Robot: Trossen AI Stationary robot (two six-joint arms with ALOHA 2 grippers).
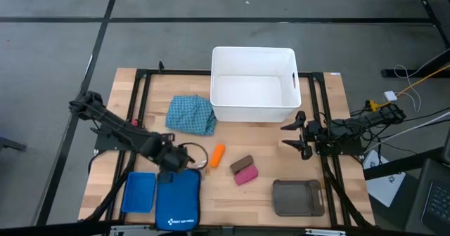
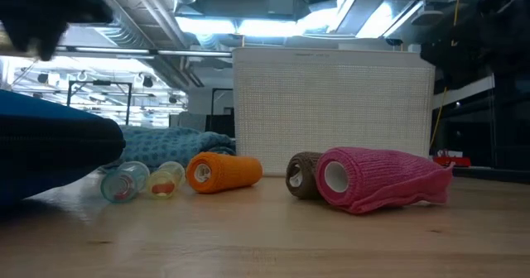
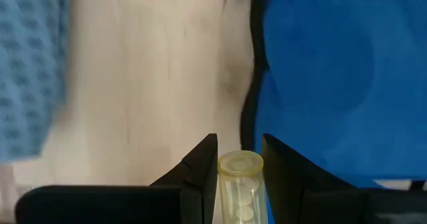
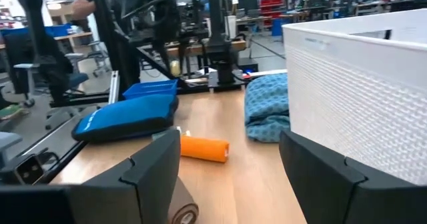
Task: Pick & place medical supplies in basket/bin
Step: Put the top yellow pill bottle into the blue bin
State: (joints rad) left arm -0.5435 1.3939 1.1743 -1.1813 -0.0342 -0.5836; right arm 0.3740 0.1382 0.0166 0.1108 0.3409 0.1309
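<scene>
My left gripper should keep holding the vial from here, since the vial is short of the blue tray (image 1: 138,192), over the blue zip pouch. It needs to move about 11 cm across, over the tray, and about 8 cm down before it lets go.
My left gripper (image 1: 177,159) (image 3: 240,161) hovers by the top edge of the blue zip pouch (image 1: 177,201) and is shut on a yellowish vial (image 3: 240,177). Two more vials (image 2: 124,181) (image 2: 166,179) lie on their sides on the wood. Around them, also resting on the table, are the orange cylinder (image 1: 217,154) (image 2: 222,171), the pink roll (image 1: 247,175) (image 2: 377,179) and the teal patterned cloth bundle (image 1: 191,114). The white tub (image 1: 253,85) stands at the far edge. My right gripper (image 1: 295,134) (image 4: 227,177) waits open near the tub's right near corner. My left gripper pinches the yellowish vial between its two fingers, on the vial's side walls just below its round end (image 3: 240,163). The vial lies along the fingers, and that end pokes out level with the fingertips. White pills show inside it.
A brown roll (image 1: 241,164) lies against the pink roll. A grey tray (image 1: 299,197) sits near the right near corner, and a blue tray (image 1: 138,192) sits left of the pouch. Black frame rails (image 1: 144,95) run along the table's sides. Bare wood lies between the cylinder and the tub.
</scene>
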